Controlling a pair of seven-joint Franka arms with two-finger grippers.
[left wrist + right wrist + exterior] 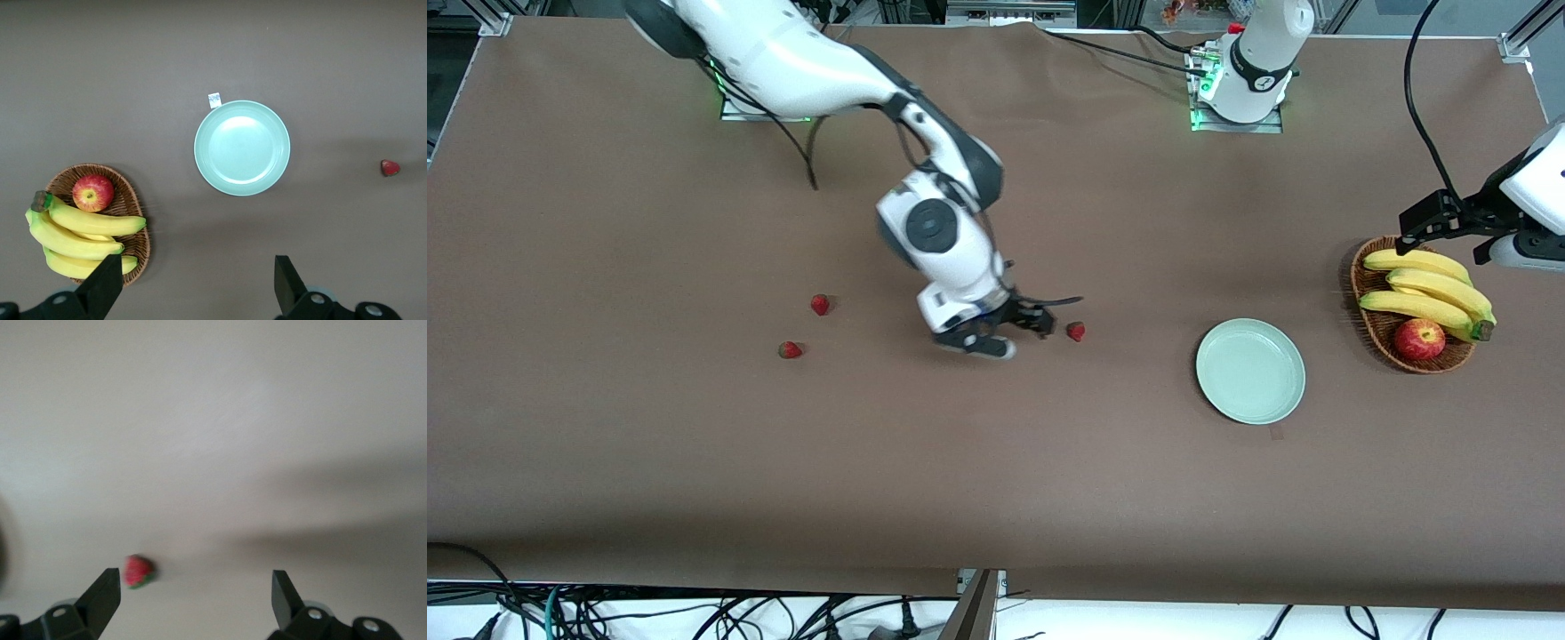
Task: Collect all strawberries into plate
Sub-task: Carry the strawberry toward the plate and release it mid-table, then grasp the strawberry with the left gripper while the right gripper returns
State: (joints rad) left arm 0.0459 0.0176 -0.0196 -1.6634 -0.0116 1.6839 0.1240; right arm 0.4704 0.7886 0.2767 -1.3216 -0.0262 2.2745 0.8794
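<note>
The left gripper will grab the middle strawberry by its red sides next, to collect it onto the mint-green plate (pixel 1250 371).
Three strawberries lie on the brown table. One strawberry (pixel 1076 332) is near the middle, and my right gripper (pixel 1039 320) hangs open just beside it, low over the table. In the right wrist view this strawberry (pixel 139 571) sits close to one finger (pixel 105 588) of the open right gripper (pixel 195 592), not between the jaws. Two more strawberries (pixel 820 305) (pixel 790 349) lie toward the right arm's end. The mint-green plate (pixel 1250 371) is empty. It also shows in the left wrist view (pixel 242 147), as does the middle strawberry (pixel 389 167). My left gripper (pixel 1430 222) (pixel 198 283) is open and empty, up over the basket's edge.
A brown wicker basket (pixel 1371 331) (pixel 133 207) with bananas (pixel 1427 289) and a red apple (pixel 1419 338) stands beside the plate toward the left arm's end. A small white tag (pixel 214 100) lies by the plate's rim.
</note>
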